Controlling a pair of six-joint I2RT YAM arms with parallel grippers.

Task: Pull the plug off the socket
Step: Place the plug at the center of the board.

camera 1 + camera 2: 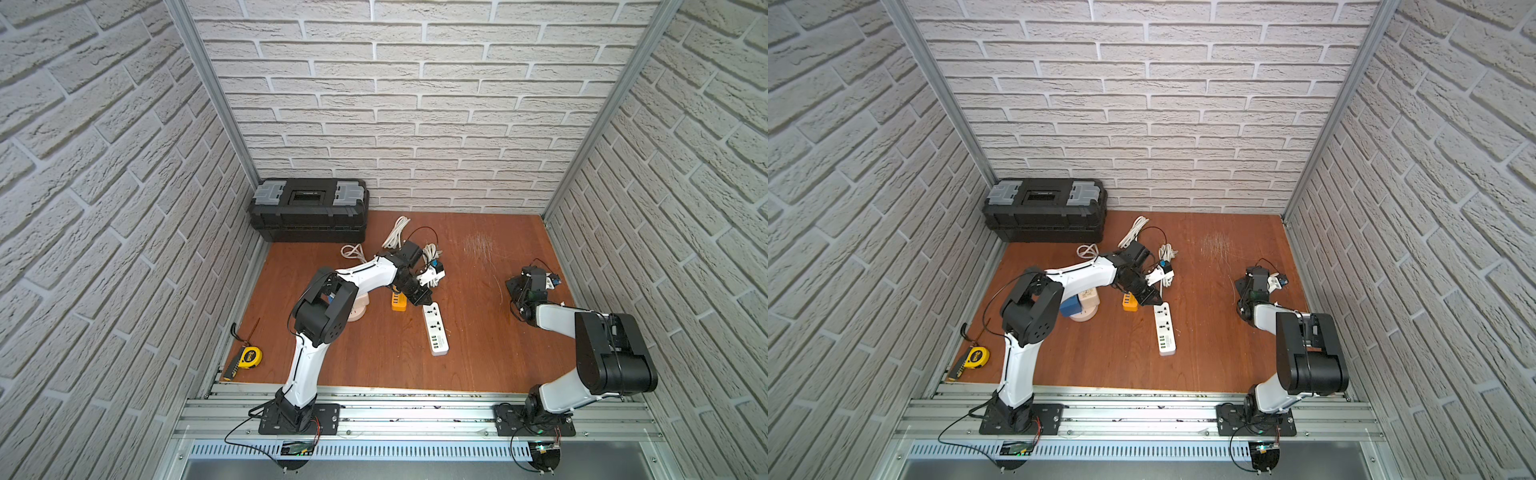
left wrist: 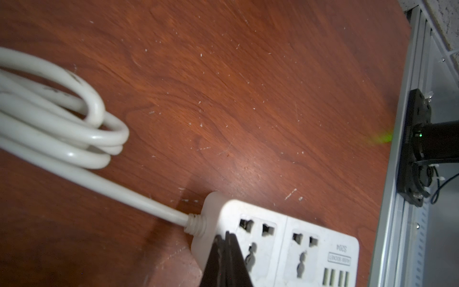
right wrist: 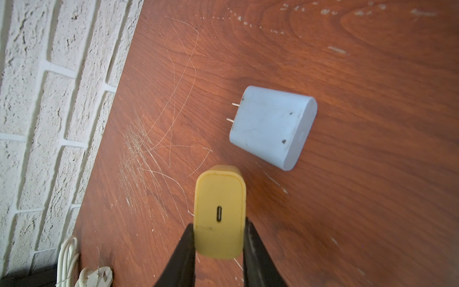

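Observation:
The yellow plug is over flat table and would land there, so it is time for my right gripper to open now.
The white socket strip lies flat near the middle of the wooden table, and both of its outlets that show in the left wrist view are empty. My left gripper is shut with nothing between its fingers, its tips pressed down on the cord end of the strip. My right gripper is shut on the yellow plug, gripping its two sides, over bare table far to the right of the strip. The plug's USB port faces the wrist camera. In both top views the right wrist hides the plug.
A light blue charger lies on its side just beyond the yellow plug. Coiled white cord trails from the strip. An orange outlet block, a black toolbox at the back left and a yellow tape measure are also on the table.

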